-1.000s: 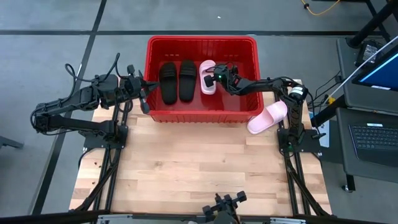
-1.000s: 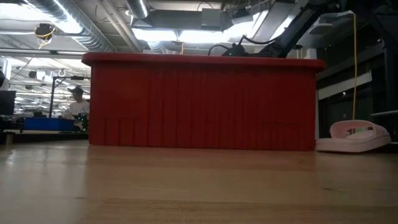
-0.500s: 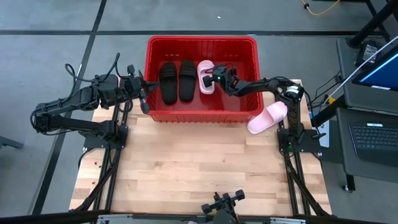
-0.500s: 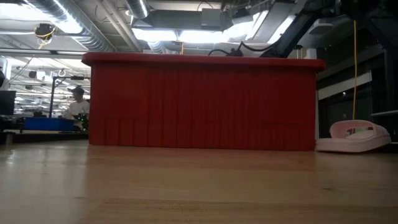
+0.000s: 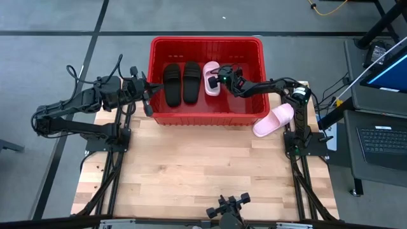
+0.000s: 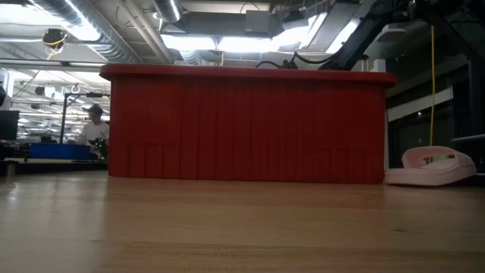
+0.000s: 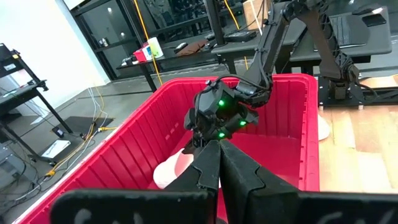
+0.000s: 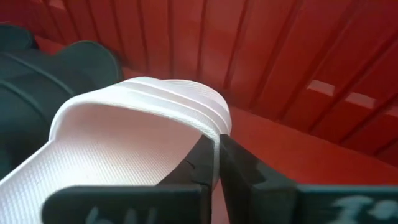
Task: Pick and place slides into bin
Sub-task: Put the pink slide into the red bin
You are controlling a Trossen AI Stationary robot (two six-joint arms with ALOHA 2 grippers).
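My right gripper releases the pink slide next, since the pink slide sits inside the bin's sides, low over the bin's bottom, and would settle there.
The red bin stands at the table's far middle. Two black slides lie side by side on its floor. My right gripper reaches into the bin from the right and is shut on a pink slide beside the black pair. The second pink slide lies on the table at the bin's near right corner; it also shows in the low view. My left gripper waits shut and empty outside the bin's left wall. My right gripper pinches the pink slide's thin side edge, close to the strap, between its two fingers. The fingers come from the table's right, slanting down into the bin. Whether the slide rests on the bin floor I cannot tell.
The bin's tall ribbed walls surround my right gripper. Bare red floor lies right of the held slide. Wooden tabletop stretches in front of the bin. A desk with a laptop stands off the table's right.
My right gripper, still shut on the pink slide, has sunk slightly lower inside the bin; its cable shows lower behind the rim in the low view.
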